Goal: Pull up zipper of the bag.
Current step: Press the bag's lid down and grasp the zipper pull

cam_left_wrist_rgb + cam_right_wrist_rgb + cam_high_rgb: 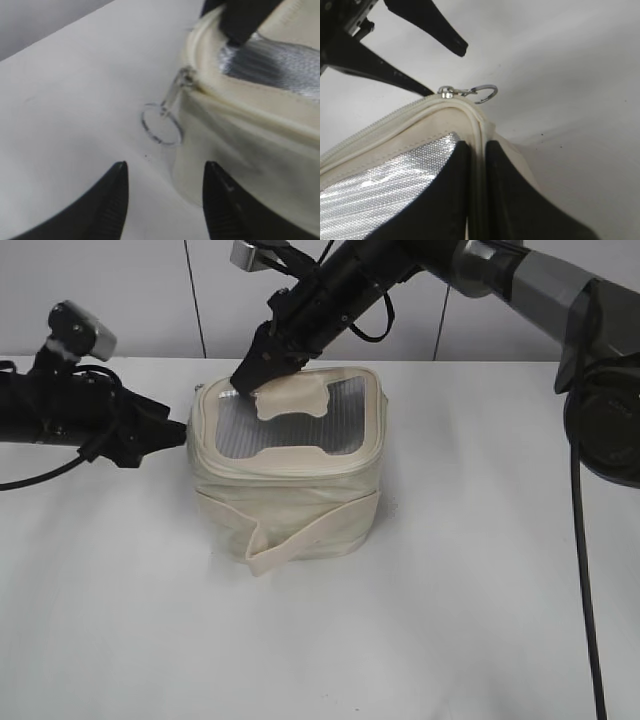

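My left gripper grabs the slider by its silver ring pull [161, 125] next, to pull up the bag's zipper [202, 85].
The cream bag [290, 510] stands mid-table, lid up, with a grey mesh panel and a cream patch. Its zipper [285, 473] runs round the lid's rim. A silver slider with a ring pull [161, 125] hangs off the lid's left corner; it also shows in the right wrist view [482, 93]. My left gripper [165, 172] is open, just short of the ring, level with the bag's left side [180, 435]. My right gripper [476, 150] is shut on the lid's rim [479, 131] at the back left corner [248, 375].
The white table [450, 620] carries only the bag. A wide strap band [300, 540] wraps the bag's body, with a loose end sticking out at the front. A grey panelled wall stands behind the table.
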{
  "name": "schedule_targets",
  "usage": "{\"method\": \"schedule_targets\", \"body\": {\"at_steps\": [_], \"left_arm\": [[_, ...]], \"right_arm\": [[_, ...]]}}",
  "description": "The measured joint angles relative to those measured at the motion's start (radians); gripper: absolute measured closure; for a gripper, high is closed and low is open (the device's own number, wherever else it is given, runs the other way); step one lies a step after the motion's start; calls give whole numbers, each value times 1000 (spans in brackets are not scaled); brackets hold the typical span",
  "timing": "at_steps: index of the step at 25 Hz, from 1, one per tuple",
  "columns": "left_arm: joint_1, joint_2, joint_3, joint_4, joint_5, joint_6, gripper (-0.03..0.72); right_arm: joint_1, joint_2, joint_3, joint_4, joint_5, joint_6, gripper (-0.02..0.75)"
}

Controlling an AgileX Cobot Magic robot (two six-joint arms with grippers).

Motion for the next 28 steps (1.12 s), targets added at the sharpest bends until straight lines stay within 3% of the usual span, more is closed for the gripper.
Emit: {"method": "schedule_targets", "body": {"at_steps": [5,28], "left_arm": [[-37,0,-1,-6,-35,60,316],[-70,91,-138,-18,-70,61,318]], "right_arm": [[0,0,0,0,0,2,663],[-1,0,0,-4,1,14,663]]}}
